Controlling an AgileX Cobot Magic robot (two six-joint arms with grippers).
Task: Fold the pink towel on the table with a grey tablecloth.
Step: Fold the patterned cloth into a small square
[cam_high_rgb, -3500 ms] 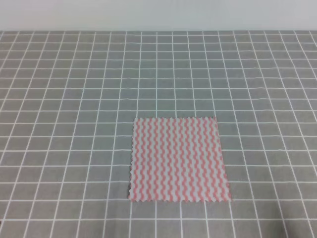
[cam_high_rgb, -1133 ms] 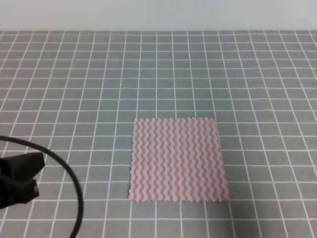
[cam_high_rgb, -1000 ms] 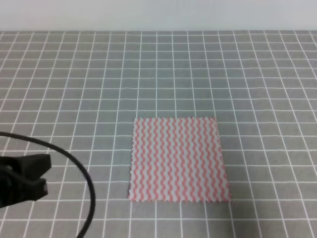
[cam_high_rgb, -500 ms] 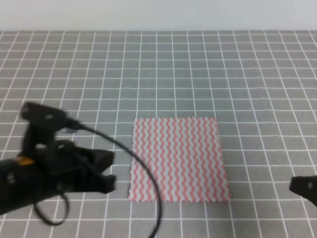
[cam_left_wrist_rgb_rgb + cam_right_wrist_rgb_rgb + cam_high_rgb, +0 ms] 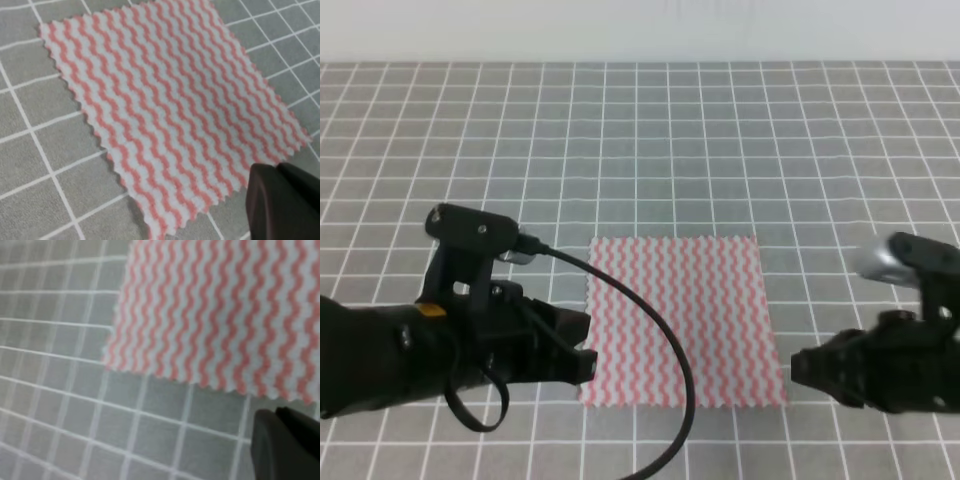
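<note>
I should grab the towel by its zigzag side edge [image 5: 587, 385] with my left gripper, because the towel lies flat and slack [image 5: 680, 320].
The pink towel [image 5: 692, 305], white with wavy pink stripes and zigzag edges, lies flat and unfolded on the table with a grey tablecloth [image 5: 640, 150]. My left gripper [image 5: 582, 346] hovers at the towel's near-left corner, its two dark fingers closed together with nothing between them. My right gripper [image 5: 797, 368] is just off the near-right corner, apart from the cloth. In the left wrist view the towel [image 5: 170, 110] fills the middle and one dark finger [image 5: 285, 205] shows at the bottom right. The right wrist view shows the towel's edge [image 5: 225, 315] and one finger [image 5: 285, 445].
A black cable [image 5: 660, 360] loops from the left arm over the towel's near-left part. The grid-printed cloth runs to a pale wall at the back [image 5: 640, 30]. Nothing else stands on the table.
Both arms have come into view from the left and right sides. The left gripper moved right up to the towel's near-left corner, the right gripper moved in beside the near-right corner. The towel has not moved.
</note>
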